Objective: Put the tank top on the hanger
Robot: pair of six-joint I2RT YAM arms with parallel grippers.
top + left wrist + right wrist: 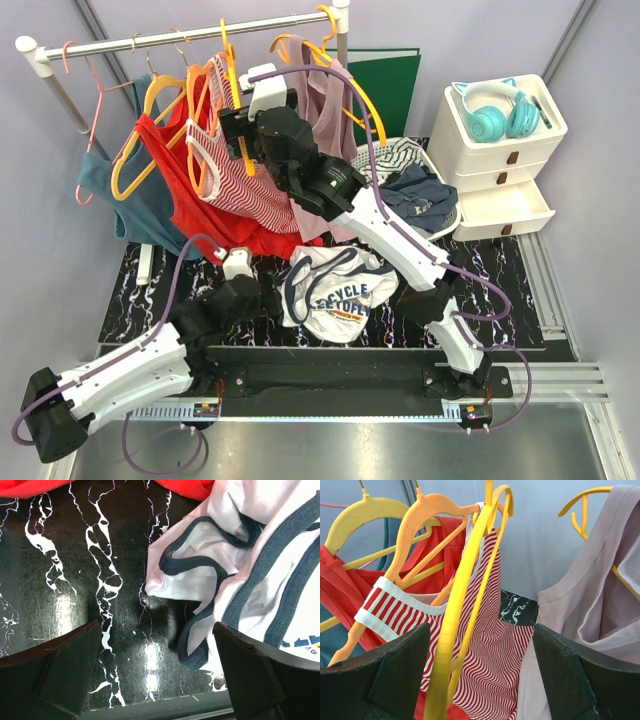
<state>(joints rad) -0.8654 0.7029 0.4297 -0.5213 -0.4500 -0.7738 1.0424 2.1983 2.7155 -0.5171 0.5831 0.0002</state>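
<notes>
The yellow hanger should be gripped edge-on by its near arm (450, 630) with my right gripper, so the hanger can be taken off the rail and passed to my left gripper.
The white tank top (335, 290) with navy trim and printed lettering lies crumpled on the black marbled table (150, 290). My left gripper (268, 298) hovers low just to its left, open. In the left wrist view a navy-edged strap of the tank top (260, 580) curls beside the right finger (260, 675), and nothing lies between the jaws of the left gripper (155, 677). My right gripper (232, 128) is raised at the rail, open. The yellow hanger (455, 630) hangs edge-on between its jaws, close to the left finger (395, 675); the hanger (246, 158) is bare.
The rail (190, 35) carries a red-and-white striped top (510, 670), a mauve tank top (600, 595), a red top (190, 200) and other hangers. White drawers (500, 170) with headphones and a basket of clothes (420, 195) stand at the back right.
</notes>
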